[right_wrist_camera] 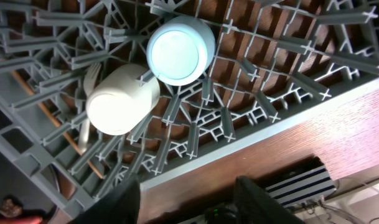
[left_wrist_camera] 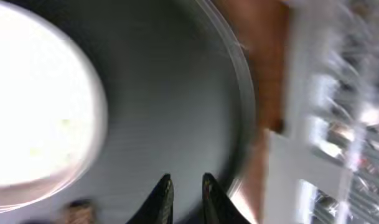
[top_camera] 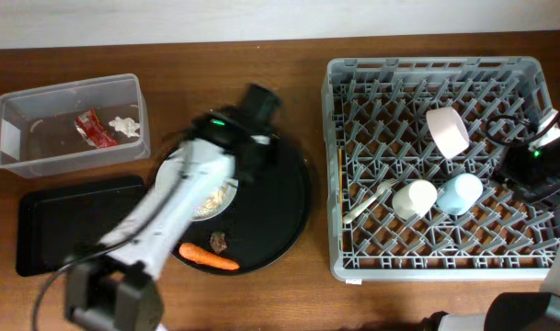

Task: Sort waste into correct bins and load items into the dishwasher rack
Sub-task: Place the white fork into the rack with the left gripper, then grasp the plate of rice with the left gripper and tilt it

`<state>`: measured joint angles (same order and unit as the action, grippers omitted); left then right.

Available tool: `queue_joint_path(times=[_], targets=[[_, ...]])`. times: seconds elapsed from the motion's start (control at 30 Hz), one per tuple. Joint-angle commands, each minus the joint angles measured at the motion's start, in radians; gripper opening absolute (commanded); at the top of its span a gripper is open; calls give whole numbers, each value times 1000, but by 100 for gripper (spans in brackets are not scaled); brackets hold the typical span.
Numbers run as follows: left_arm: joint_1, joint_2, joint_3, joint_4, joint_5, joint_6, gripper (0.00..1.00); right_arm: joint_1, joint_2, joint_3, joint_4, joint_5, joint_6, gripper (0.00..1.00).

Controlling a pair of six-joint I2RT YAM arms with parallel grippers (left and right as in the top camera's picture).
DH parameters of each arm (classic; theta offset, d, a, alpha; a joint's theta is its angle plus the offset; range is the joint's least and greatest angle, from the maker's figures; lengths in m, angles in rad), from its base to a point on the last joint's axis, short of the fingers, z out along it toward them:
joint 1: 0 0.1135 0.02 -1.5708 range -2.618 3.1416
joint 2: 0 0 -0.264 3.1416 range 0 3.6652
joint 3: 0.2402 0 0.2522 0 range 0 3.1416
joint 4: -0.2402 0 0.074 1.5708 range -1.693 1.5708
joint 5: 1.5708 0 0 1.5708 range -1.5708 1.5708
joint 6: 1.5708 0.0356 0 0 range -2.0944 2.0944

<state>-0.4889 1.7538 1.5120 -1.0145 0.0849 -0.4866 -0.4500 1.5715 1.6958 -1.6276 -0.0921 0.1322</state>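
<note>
The pale plate has scraps on it. Next, my left gripper will grab the pale plate's rim (top_camera: 234, 190) on its rack-facing side, to tip the scraps into the shallow tray and rack (top_camera: 436, 66) the plate upright.
The clear tub (top_camera: 68, 124) holds the red wrapper (top_camera: 89, 128) and a white tissue wad (top_camera: 125, 124). The pale plate (top_camera: 221, 199) with rice-like scraps, the carrot (top_camera: 209, 257) and the brown lump (top_camera: 219, 242) lie on the round tray. My left gripper (top_camera: 254, 119) (left_wrist_camera: 185, 183) hangs above this tray, its fingers slightly apart and empty. In the grey rack (top_camera: 436, 66) sit the pink bowl (top_camera: 447, 131), white cup (top_camera: 415, 198) (right_wrist_camera: 122, 98), blue cup (top_camera: 460, 193) (right_wrist_camera: 180, 50), fork (top_camera: 367, 202) and chopsticks (top_camera: 342, 179). My right gripper (top_camera: 526, 173) (right_wrist_camera: 192, 199) stands open and empty at the rack's right edge.
The shallow black tray (top_camera: 77, 225) lies at the front left, below the tub. The round black tray (top_camera: 289, 198) (left_wrist_camera: 177, 106) sits just left of the rack (left_wrist_camera: 326, 124). My left arm (top_camera: 160, 221) crosses the plate (left_wrist_camera: 33, 106). The left wrist view is blurred.
</note>
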Motion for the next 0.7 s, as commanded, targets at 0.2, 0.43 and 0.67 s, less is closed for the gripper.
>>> queue_joint_path(times=[0.2, 0.43, 0.67], targets=[[396, -99, 8, -190, 12, 32, 19, 181, -14, -11, 43, -92, -74, 57], [303, -14, 7, -95, -7, 24, 30, 298, -14, -11, 37, -72, -77, 67], [171, 229, 7, -43, -5, 1, 30, 313, -14, -11, 37, -53, -77, 68]])
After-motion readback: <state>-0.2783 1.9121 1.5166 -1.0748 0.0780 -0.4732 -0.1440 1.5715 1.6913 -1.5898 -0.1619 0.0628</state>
